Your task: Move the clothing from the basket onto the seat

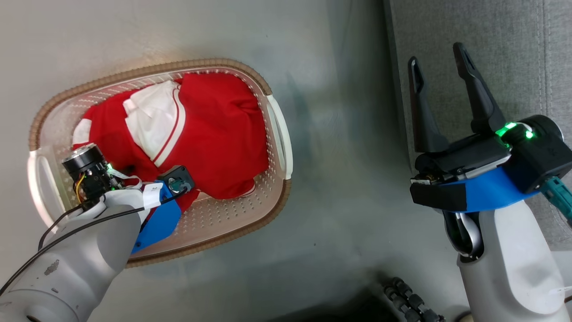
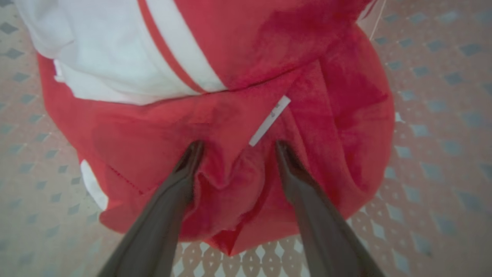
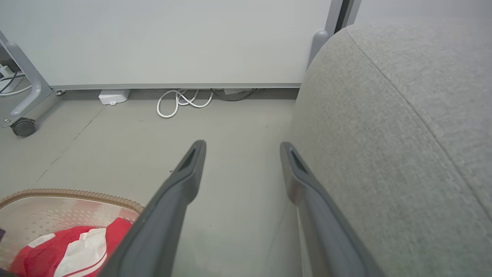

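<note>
The left gripper needs to grab the red clothing next by the fold that stands up between the gripper's fingers, since the rest of the clothing is bunched and slack.
The red clothing (image 1: pixel 214 129) with its white collar lies bunched in the cream basket (image 1: pixel 279 134) on the floor. My left arm reaches down into the basket's near end. In the left wrist view, my left gripper (image 2: pixel 238 150) stands open, its fingertips (image 2: pixel 192 154) pressed into the red clothing (image 2: pixel 269 57) with a fold of it between them. A small white label (image 2: pixel 269 120) lies just beyond the tips. My right gripper (image 1: pixel 437 56) hangs open and empty over the edge of the grey seat (image 1: pixel 491 44). In the right wrist view, the right gripper (image 3: pixel 242 148) points along the floor beside the seat (image 3: pixel 403 134).
Bare grey floor (image 1: pixel 348 156) separates the basket from the seat. Beyond, a white cable coil (image 3: pixel 180 102) and a small white box (image 3: pixel 113 96) lie by a pale wall panel, and a caster wheel (image 3: pixel 23 127) stands at the left. A dark ribbed part (image 1: pixel 411 299) sits at the bottom.
</note>
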Tool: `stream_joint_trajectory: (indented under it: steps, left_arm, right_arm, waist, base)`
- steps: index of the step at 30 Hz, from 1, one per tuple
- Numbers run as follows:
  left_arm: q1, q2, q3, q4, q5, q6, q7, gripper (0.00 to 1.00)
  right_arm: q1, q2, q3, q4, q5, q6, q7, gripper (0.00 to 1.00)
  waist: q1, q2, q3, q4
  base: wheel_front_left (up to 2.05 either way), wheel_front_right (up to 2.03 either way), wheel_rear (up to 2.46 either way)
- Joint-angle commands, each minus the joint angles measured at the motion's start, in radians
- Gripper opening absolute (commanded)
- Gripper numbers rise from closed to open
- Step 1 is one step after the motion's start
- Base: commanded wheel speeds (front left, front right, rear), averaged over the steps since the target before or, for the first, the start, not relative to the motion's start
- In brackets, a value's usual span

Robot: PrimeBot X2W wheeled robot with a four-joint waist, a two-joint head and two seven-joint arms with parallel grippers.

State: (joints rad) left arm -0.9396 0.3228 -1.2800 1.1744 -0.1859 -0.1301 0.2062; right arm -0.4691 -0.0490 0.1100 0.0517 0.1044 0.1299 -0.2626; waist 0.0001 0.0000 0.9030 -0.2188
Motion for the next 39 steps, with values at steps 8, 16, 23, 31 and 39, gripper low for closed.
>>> stream_joint_trajectory:
  steps: [8,16,23,31,39]
  left_arm:
    - [-0.010,-0.010,-0.003,0.019,0.057,0.000,0.060,0.20]
    - [-0.021,-0.057,-0.003,0.024,0.055,0.000,0.026,0.00]
    - [-0.028,-0.093,-0.003,0.019,0.008,0.000,-0.045,0.00]
    - [-0.009,-0.082,-0.003,-0.025,-0.090,0.000,-0.137,0.00]
    - [0.006,-0.092,-0.003,-0.048,-0.187,0.000,-0.248,0.00]
  right_arm:
    - [-0.018,-0.002,-0.001,-0.014,0.014,0.001,-0.004,1.00]
    - [-0.023,-0.002,-0.005,-0.006,0.004,0.001,-0.004,1.00]
    - [-0.009,-0.003,-0.015,0.000,-0.022,0.001,-0.004,1.00]
    - [0.016,-0.003,-0.021,0.017,-0.051,0.001,-0.004,1.00]
    - [0.053,-0.003,-0.023,0.041,-0.067,0.001,-0.004,1.00]
  waist:
    - [-0.0001,0.0000,0.044,-0.017]
    - [-0.0001,0.0000,0.033,-0.009]
    - [-0.0001,0.0000,-0.032,0.026]
    - [-0.0001,0.0000,-0.141,0.079]
    - [-0.0001,0.0000,-0.279,0.135]
  base:
    - [0.00,0.00,0.00]
    - [0.00,0.00,0.00]
    - [0.00,0.00,0.00]
    - [0.00,0.00,0.00]
    - [0.00,0.00,0.00]
